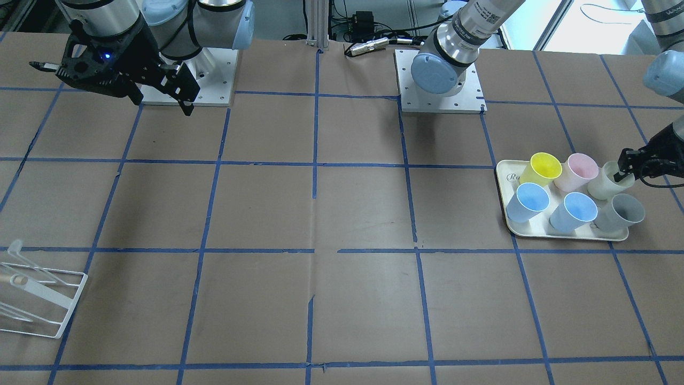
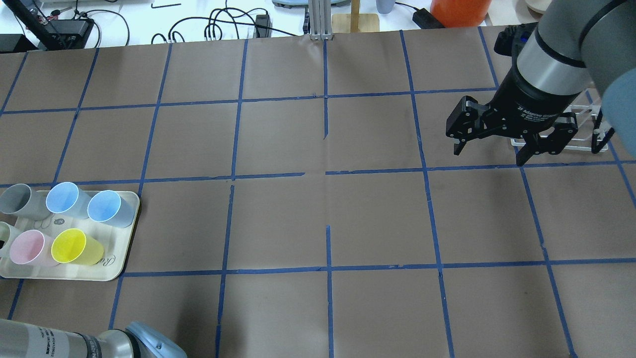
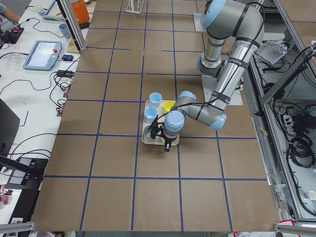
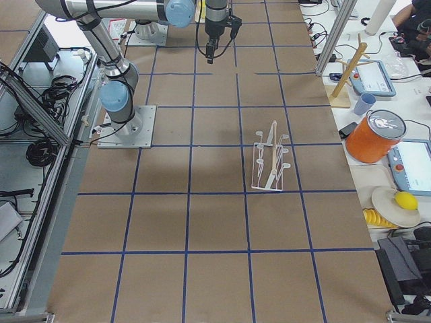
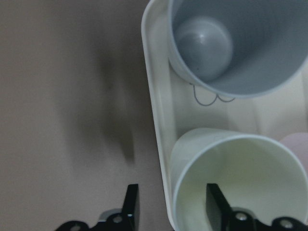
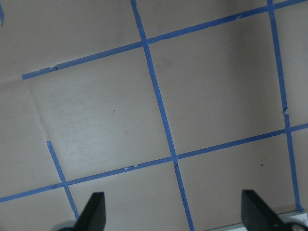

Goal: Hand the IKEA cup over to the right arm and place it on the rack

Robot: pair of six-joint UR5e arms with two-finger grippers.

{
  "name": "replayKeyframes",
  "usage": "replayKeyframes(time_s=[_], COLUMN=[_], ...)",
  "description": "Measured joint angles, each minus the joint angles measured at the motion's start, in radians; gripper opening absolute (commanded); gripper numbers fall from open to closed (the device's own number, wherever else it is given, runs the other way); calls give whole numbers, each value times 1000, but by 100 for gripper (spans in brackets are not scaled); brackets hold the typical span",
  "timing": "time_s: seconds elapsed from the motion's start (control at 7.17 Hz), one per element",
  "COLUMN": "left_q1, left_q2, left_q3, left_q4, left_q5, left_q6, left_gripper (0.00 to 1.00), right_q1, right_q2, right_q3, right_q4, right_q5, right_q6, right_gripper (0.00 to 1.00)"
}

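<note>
I need to pick up the cream-white cup by its rim (image 1: pixel 633 181) (image 5: pixel 177 204) next with my left gripper, because the grey and pink cups crowd the cup's body.
The cream-white IKEA cup (image 1: pixel 603 184) stands upright at the end of the cream tray (image 1: pixel 512 223), beside the grey cup (image 1: pixel 622 211). My left gripper (image 1: pixel 623 172) is open and low over its rim. In the left wrist view one finger (image 5: pixel 217 206) is inside the cup (image 5: pixel 240 178) and the other finger (image 5: pixel 131 207) is outside the tray's edge (image 5: pixel 155 115). My right gripper (image 2: pixel 489 149) is open and empty, held above the table well behind the white wire rack (image 2: pixel 589 141). The rack also shows in the front view (image 1: pixel 40 299).
The tray also holds a pale pink cup (image 1: pixel 580 170), a yellow cup (image 1: pixel 542 168) and two blue cups (image 1: pixel 529 200). The table is brown paper with blue tape lines. The right wrist view shows only bare paper under the gripper (image 6: pixel 175 211).
</note>
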Motion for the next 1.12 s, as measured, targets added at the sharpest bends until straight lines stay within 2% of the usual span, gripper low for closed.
replayKeyframes(time_s=[0.42,0.56,0.84,1.12], left_q1=[-7,-9,-11,-27], left_q2=[22,41,90,153], left_q3=[14,43,160,307], left_q4=[-22,-73,-298,-615], left_q5=[1,0,-10,-78], left_q6=[1,1,4,5], left_gripper=[0,0,0,0], right_q1=[-22,-32,-79,-119], right_q2=[28,35,49,70], right_q3=[-8,-9,-8,-2], right_q4=[-18,-20,-21,-19], right_q5=[306,413,630,846], right_q6=[59,98,164,280], right_gripper=[100,100,100,100])
